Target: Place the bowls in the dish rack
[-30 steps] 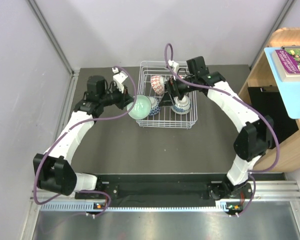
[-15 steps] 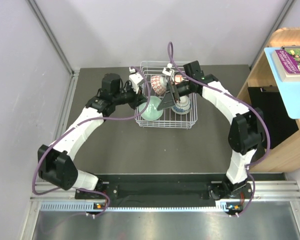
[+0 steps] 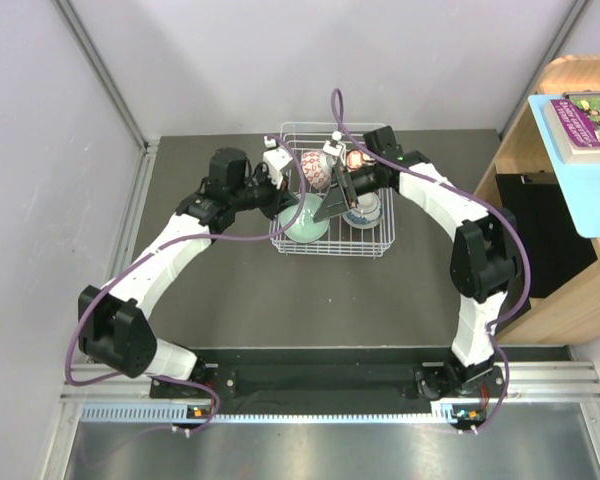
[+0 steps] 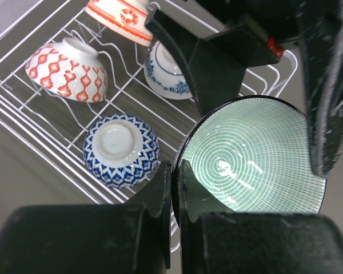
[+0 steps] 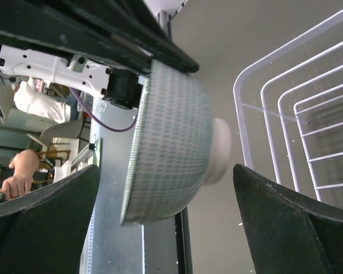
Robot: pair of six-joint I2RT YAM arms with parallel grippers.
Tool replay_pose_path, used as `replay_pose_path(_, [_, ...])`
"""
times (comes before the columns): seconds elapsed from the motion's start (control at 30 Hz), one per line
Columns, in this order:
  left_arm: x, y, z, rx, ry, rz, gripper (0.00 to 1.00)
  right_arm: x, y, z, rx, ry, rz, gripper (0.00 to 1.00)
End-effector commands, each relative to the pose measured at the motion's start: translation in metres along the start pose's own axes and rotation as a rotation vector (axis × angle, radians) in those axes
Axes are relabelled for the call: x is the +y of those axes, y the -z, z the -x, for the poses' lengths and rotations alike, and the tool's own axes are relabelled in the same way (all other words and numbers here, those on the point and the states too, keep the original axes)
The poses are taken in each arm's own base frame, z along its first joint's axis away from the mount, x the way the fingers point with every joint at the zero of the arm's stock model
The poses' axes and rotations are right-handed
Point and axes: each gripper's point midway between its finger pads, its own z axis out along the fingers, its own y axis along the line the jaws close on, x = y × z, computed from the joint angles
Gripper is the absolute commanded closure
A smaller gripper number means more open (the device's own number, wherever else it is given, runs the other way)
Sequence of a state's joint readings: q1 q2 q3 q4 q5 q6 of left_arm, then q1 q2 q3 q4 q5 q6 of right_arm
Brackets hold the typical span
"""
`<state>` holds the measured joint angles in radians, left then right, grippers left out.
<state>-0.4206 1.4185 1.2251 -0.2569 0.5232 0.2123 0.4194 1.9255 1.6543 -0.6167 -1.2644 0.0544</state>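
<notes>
My right gripper should move about 2 cm to the left and about 2 cm back toward my base next before closing on the green bowl, since most of the bowl's foot lies ahead of the fingers in the right wrist view.
My left gripper [image 4: 174, 191] is shut on the rim of the pale green bowl [image 4: 257, 154] and holds it tilted over the near-left part of the white dish rack [image 3: 380, 240]. In the top view the bowl [image 3: 305, 218] is at the rack's near-left corner. My right gripper [image 5: 171, 217] is wide open, with one finger on each side of the green bowl [image 5: 171, 142], not touching it. In the rack lie a blue-and-white bowl [image 4: 121, 149] upside down, an orange-red bowl [image 4: 68, 69], a second orange-red bowl [image 4: 120, 14] and a blue floral bowl [image 4: 163, 71].
A wooden shelf unit [image 3: 570, 170] with a blue board and a book stands at the right. Grey walls close in the left and the back. A metal rail [image 3: 330, 410] runs along the near edge by the arm bases.
My left arm has carried the green bowl right, from beside the rack to over its near-left corner. My right gripper has swung toward the bowl and now straddles it.
</notes>
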Motion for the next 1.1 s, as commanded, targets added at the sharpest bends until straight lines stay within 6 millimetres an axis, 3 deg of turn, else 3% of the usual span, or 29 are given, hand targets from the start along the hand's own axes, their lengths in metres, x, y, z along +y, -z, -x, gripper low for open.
replay_pose_path(0.0, [-0.009,0.019,0.07,-0.191,-0.107,-0.001,1.0,-0.006,0.004,0.011,-0.021,0.059,-0.011,0.0])
replay_pose_path(0.2, [-0.011,0.023,0.073,-0.205,-0.112,-0.003,1.0,-0.008,0.008,0.011,-0.026,0.061,-0.017,0.0])
replay_pose_path(0.5, [-0.012,0.019,0.07,-0.199,-0.108,-0.01,1.0,0.011,0.007,0.008,-0.014,0.041,0.123,0.04])
replay_pose_path(0.63, [-0.014,0.018,0.071,-0.199,-0.106,-0.017,1.0,0.01,0.006,0.009,-0.012,0.038,0.132,0.04])
replay_pose_path(0.83, [-0.016,0.016,0.071,-0.199,-0.101,-0.027,1.0,0.008,-0.005,0.004,0.009,0.026,0.141,0.03])
replay_pose_path(1.07, [-0.016,0.015,0.067,-0.192,-0.101,-0.026,1.0,0.022,-0.013,0.003,0.03,0.044,0.173,0.05])
